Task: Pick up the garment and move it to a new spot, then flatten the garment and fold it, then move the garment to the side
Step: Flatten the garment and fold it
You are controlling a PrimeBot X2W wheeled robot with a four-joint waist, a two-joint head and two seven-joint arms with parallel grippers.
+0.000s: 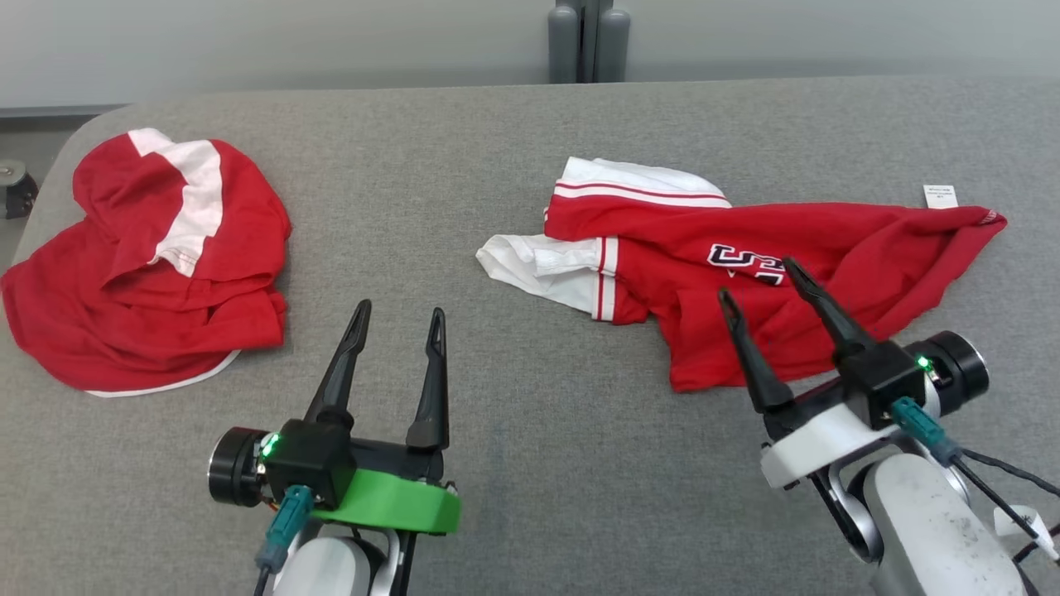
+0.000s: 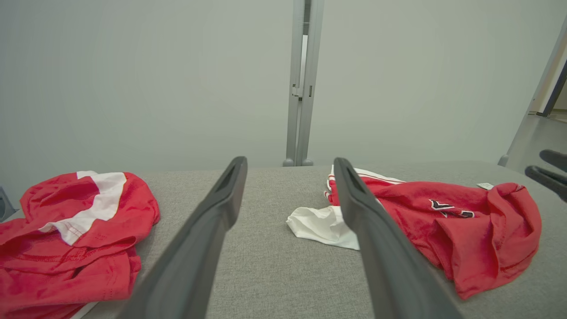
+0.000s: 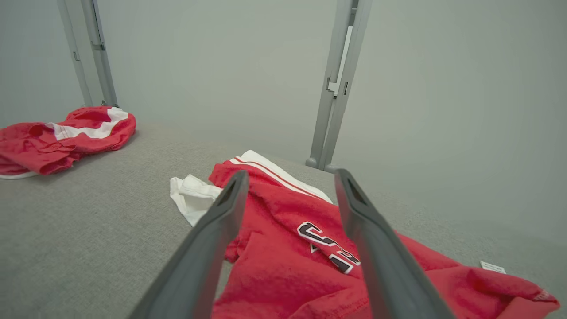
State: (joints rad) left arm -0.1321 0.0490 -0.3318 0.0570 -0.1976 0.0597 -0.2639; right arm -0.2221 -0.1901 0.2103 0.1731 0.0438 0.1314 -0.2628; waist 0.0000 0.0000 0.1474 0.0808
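Note:
Next, my right gripper grabs the red garment by its stitched red corner to lift the garment to a new spot.
A crumpled red garment with white sleeves and dark lettering lies on the right half of the grey table; it also shows in the left wrist view and the right wrist view. My right gripper hovers open over its near edge, the lettering showing between the fingers, which hold nothing. My left gripper stands open above bare table left of the garment's white sleeve, also empty.
A second red garment with a white band lies bunched at the table's left edge. A small white tag lies at the far right. A grey post stands behind the table.

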